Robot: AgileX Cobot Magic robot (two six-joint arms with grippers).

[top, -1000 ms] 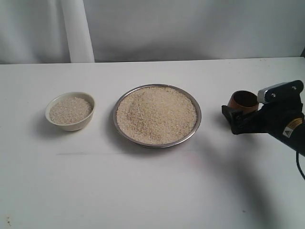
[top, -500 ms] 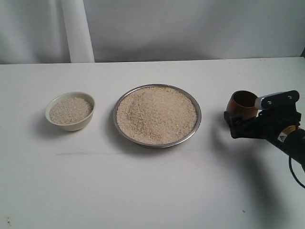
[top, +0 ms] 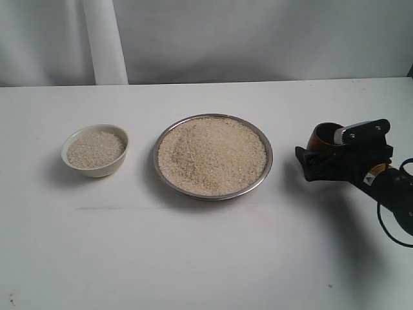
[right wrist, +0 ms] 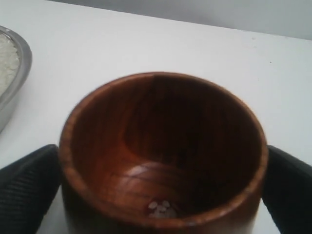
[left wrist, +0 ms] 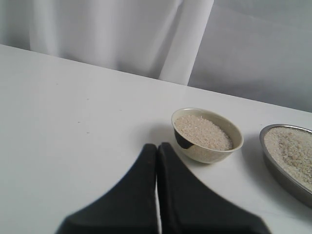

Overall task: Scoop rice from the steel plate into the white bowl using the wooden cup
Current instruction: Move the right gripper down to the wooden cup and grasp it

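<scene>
The wooden cup's opening point(right wrist: 165, 141) should stay free to scoop rice. My right gripper should next grab the cup by its outer side point(right wrist: 78, 209).
The wooden cup point(top: 324, 137) stands upright on the table right of the steel plate point(top: 213, 196). My right gripper point(top: 319, 152) is open, with one black finger on each side of the cup. In the right wrist view the cup point(right wrist: 161, 126) fills the space between the fingers point(right wrist: 29, 187), and a few grains lie on its dark bottom. Rice point(top: 211, 155) is heaped in the plate. The white bowl point(top: 95, 169) at the left also holds rice. My left gripper point(left wrist: 157, 146) is shut and empty, well away from the bowl point(left wrist: 204, 153); it does not show in the exterior view.
A white table carries everything, with a pale curtain behind its far edge. The plate's rim point(right wrist: 22, 58) lies close beside the cup in the right wrist view. The plate's edge point(left wrist: 280, 168) sits next to the bowl in the left wrist view.
My right gripper has moved forward toward the plate and lower, so its fingers now straddle the cup. The cup, plate and bowl have stayed put.
</scene>
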